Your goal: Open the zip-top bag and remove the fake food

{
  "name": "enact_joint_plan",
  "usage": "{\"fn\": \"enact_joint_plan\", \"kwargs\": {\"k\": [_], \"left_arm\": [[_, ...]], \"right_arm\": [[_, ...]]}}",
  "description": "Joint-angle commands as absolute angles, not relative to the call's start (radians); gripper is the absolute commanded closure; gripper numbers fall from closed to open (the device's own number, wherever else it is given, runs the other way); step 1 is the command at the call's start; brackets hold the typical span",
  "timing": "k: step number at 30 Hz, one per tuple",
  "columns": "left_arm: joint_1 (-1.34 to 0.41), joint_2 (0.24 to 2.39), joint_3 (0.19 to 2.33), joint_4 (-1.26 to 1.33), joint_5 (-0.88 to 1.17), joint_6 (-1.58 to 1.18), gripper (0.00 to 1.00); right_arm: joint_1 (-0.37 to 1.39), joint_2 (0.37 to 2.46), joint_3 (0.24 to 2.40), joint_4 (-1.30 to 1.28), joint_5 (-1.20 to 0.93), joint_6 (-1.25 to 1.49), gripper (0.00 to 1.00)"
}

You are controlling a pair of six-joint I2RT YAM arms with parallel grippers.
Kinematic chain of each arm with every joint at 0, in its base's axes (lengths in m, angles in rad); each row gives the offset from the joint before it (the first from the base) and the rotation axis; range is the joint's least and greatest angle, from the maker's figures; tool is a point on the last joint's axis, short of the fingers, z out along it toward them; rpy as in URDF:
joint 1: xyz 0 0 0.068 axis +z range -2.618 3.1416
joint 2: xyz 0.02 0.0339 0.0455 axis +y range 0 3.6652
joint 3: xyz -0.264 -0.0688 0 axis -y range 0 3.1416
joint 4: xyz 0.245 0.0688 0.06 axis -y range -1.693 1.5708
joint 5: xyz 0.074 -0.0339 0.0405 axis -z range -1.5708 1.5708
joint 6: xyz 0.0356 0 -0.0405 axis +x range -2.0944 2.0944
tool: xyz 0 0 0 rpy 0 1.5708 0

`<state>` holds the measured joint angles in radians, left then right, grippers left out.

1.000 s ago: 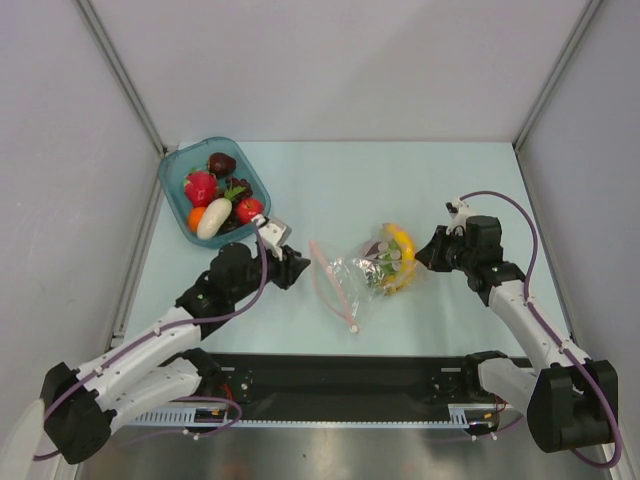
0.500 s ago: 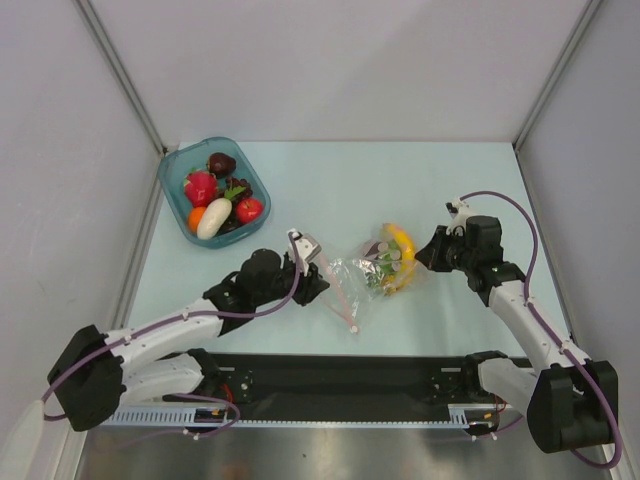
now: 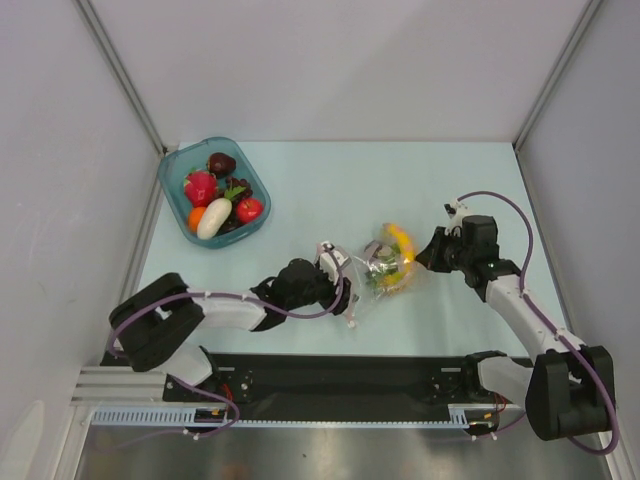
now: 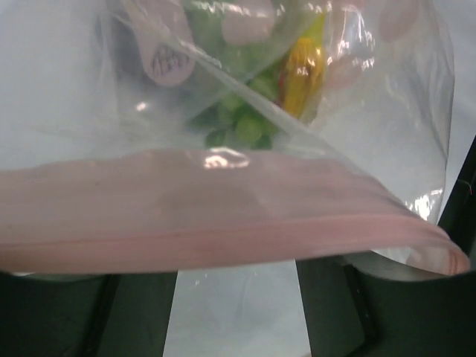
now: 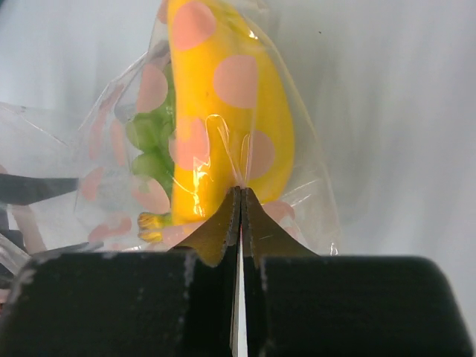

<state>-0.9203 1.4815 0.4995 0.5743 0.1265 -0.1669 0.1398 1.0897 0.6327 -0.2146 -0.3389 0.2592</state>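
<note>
The left gripper grabs the yellow banana (image 3: 402,243) by its stem end, nearest the bag's zip, next, to remove it from the zip-top bag.
The zip-top bag (image 3: 368,272) lies mid-table, with a yellow banana (image 3: 402,243) and green grapes (image 3: 381,268) inside. My left gripper (image 3: 338,283) is open at the bag's left edge. In the left wrist view the pinkish zip strip (image 4: 223,238) runs across just beyond my gripper (image 4: 238,316), and its dark fingers (image 4: 52,316) stand wide apart. My right gripper (image 3: 426,252) is shut on the bag's right edge. In the right wrist view my gripper (image 5: 239,195) pinches clear film in front of the banana (image 5: 223,111) and grapes (image 5: 149,145).
A teal tray (image 3: 166,185) at the back left holds more toy food: a white oval piece (image 3: 213,218), an orange (image 3: 196,217), a dark purple piece (image 3: 222,163) and red pieces. Grey walls close the table on three sides.
My left arm has swung right, from beside the tray to the bag's zip edge. The right arm and the bag have hardly moved.
</note>
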Motion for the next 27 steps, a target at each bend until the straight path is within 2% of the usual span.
{"fn": "enact_joint_plan", "kwargs": {"k": [1, 8, 27], "left_arm": [[-0.936, 1.560, 0.589, 0.738, 0.130, -0.181, 0.36], [-0.950, 1.660, 0.681, 0.762, 0.123, -0.176, 0.28], [-0.971, 1.796, 0.791, 0.813, 0.206, -0.216, 0.25]], "right_arm": [[0.137, 1.123, 0.643, -0.193, -0.313, 0.267, 1.00], [0.147, 1.166, 0.634, -0.164, -0.325, 0.270, 1.00], [0.172, 1.186, 0.632, -0.150, -0.331, 0.273, 1.00]]}}
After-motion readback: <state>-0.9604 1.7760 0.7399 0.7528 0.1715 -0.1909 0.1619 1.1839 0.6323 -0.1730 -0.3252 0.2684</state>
